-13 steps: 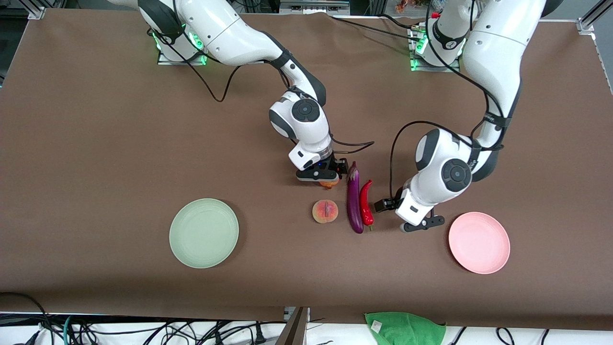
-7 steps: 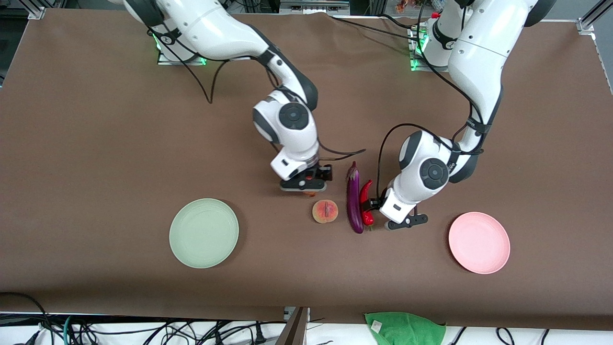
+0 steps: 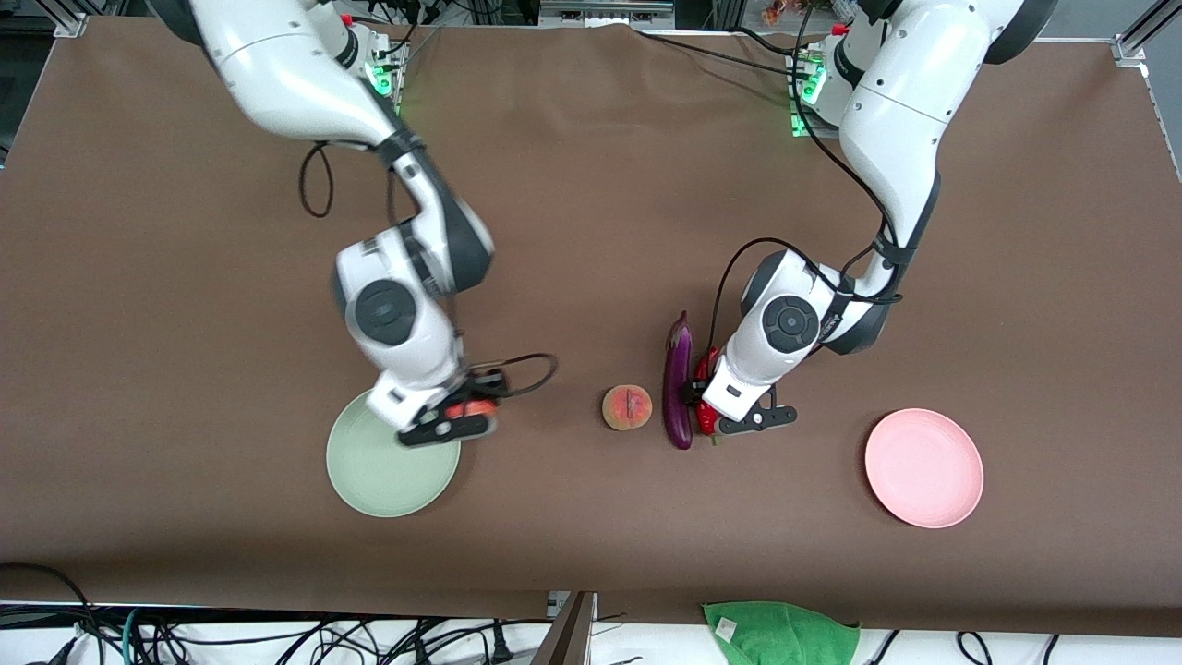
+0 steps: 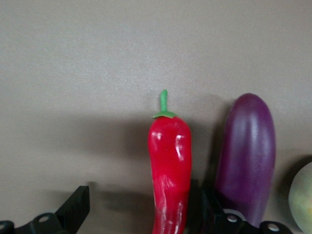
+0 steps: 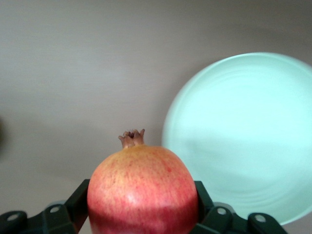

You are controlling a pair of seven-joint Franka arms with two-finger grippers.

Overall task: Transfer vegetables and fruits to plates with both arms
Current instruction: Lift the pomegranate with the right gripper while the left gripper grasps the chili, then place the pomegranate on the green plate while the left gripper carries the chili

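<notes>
My left fingers can close, low beside the red chili's body (image 4: 169, 175).
My right gripper (image 3: 459, 417) is shut on the red pomegranate (image 3: 473, 407) and holds it in the air over the rim of the mint green plate (image 3: 379, 476). In the right wrist view the pomegranate (image 5: 142, 190) fills the jaws and the green plate (image 5: 248, 136) lies beside it. My left gripper (image 3: 706, 408) is open and low around the red chili (image 4: 169, 165). One finger (image 4: 77, 207) stands apart from it; the other is between the chili and the purple eggplant (image 3: 679, 383). The peach (image 3: 627, 407) lies beside the eggplant. The pink plate (image 3: 923, 467) is bare.
A green cloth (image 3: 780, 633) lies off the table's front edge, with cables along that edge. The eggplant (image 4: 246, 156) and the peach (image 4: 302, 197) lie close to my left gripper. Brown table between the peach and the green plate is bare.
My right gripper carried the pomegranate from beside the eggplant to the green plate's rim. My left gripper moved from near the pink plate onto the chili.
</notes>
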